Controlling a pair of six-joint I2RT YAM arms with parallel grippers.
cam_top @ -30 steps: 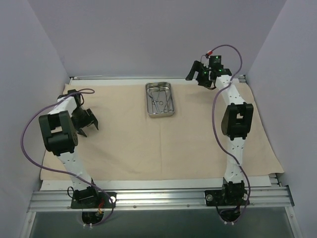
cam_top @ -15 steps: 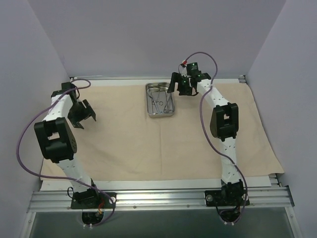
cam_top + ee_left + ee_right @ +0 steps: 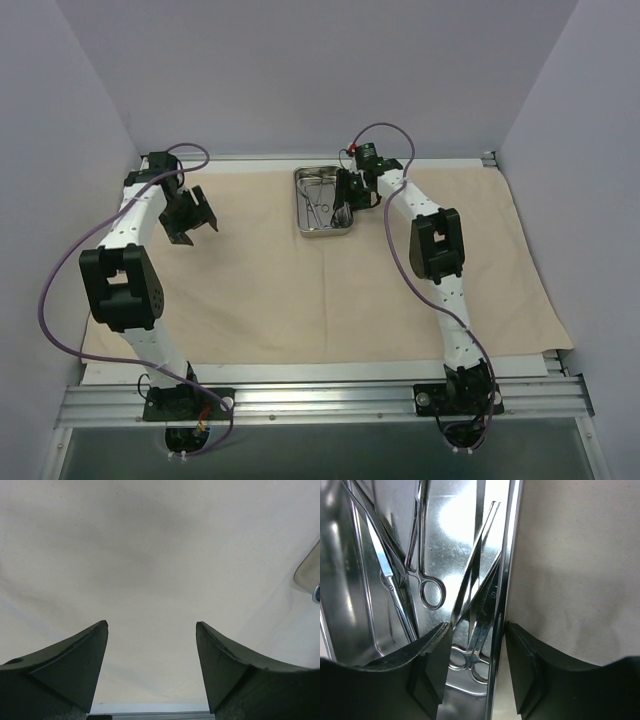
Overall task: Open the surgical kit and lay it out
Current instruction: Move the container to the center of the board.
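Observation:
My right gripper would leave the tray on the cloth if I lifted it now, because the gripper's fingers are apart on either side of the tray's side.
The beige cloth wrap lies spread flat over the table. The steel tray sits on it at the back centre and holds several ring-handled instruments. My right gripper is closing at the tray's right side. In the right wrist view its jaws straddle the tray's right wall, one inside over the instruments and one outside over the cloth. My left gripper is open and empty above bare cloth at the back left. A tray corner shows at that view's right edge.
Lilac walls close in the back, left and right. A metal rail with both arm bases runs along the near edge. The cloth reaches nearly to the side walls.
My right gripper has swung left from the back right corner to the tray's right wall. My left gripper has moved farther back and a little right over the cloth.

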